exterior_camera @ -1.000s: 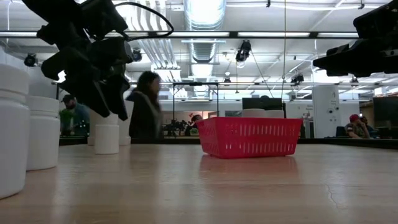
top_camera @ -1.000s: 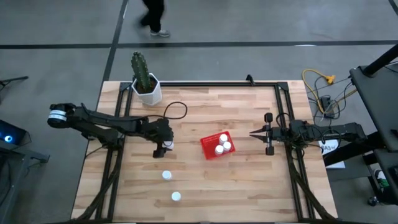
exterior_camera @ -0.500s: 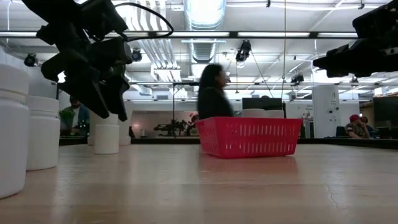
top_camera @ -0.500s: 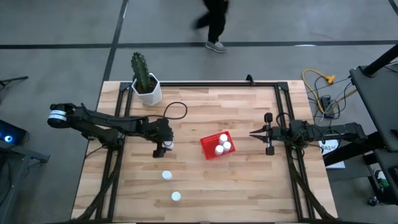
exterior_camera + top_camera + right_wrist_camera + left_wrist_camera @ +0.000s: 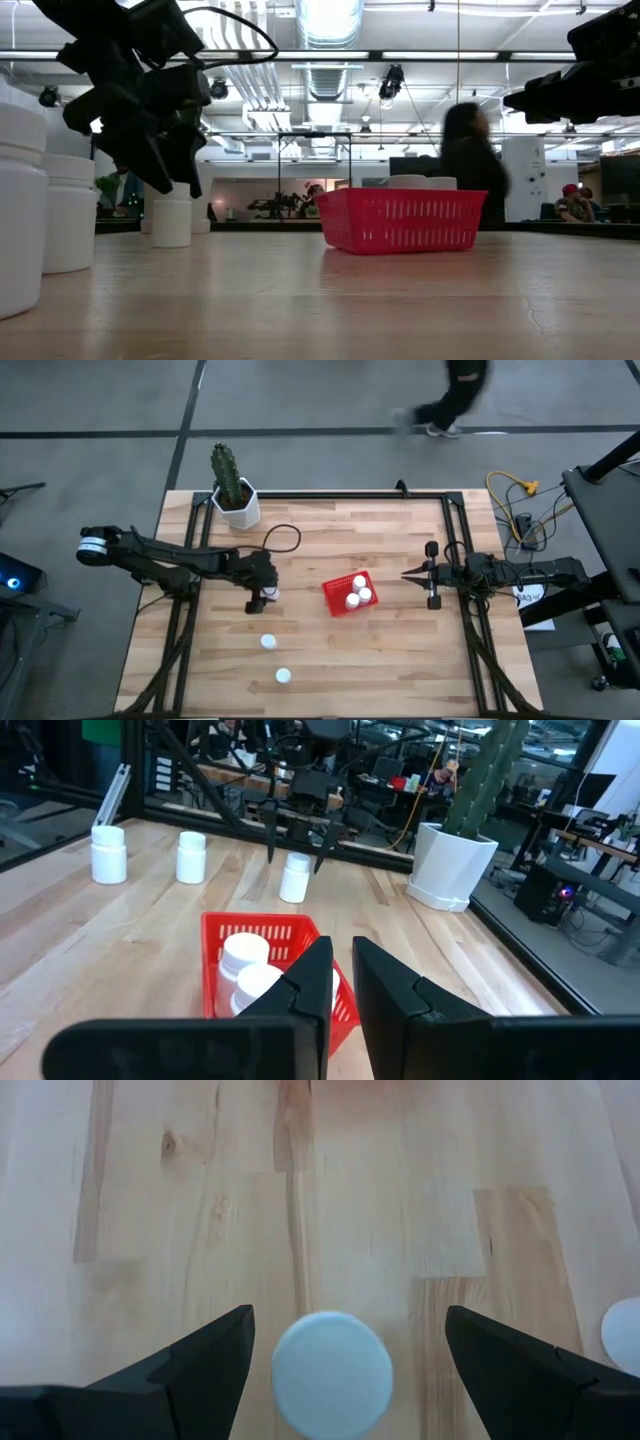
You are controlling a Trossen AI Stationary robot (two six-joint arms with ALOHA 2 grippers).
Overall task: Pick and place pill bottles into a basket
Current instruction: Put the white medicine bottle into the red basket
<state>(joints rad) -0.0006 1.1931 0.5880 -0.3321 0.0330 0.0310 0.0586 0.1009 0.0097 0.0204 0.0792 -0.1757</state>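
My left gripper's fingers are only level with the white cap (image 5: 332,1375) and would grip the bottle too high if they closed now. I should lower them first.
A white pill bottle (image 5: 332,1374) stands upright on the wooden table, left of centre. My left gripper (image 5: 264,598) hangs open just above it, slanting down. Its fingers (image 5: 210,1365) stand on either side of the cap without touching. Two more pill bottles (image 5: 268,642) (image 5: 283,676) stand nearer the table's front edge. The red basket (image 5: 338,600) sits at the table's centre with three bottles (image 5: 240,952) in it. My right gripper (image 5: 405,573) waits shut and level at the right, pointing at the basket.
A cactus in a white pot (image 5: 235,495) stands at the far left corner. Black frame bars (image 5: 330,495) run along the table's edges. A person (image 5: 455,395) walks on the floor beyond the far edge. Bare wood lies between the bottles and the basket.
Both arms have kept still. The person beyond the table's far edge has walked from left to right.
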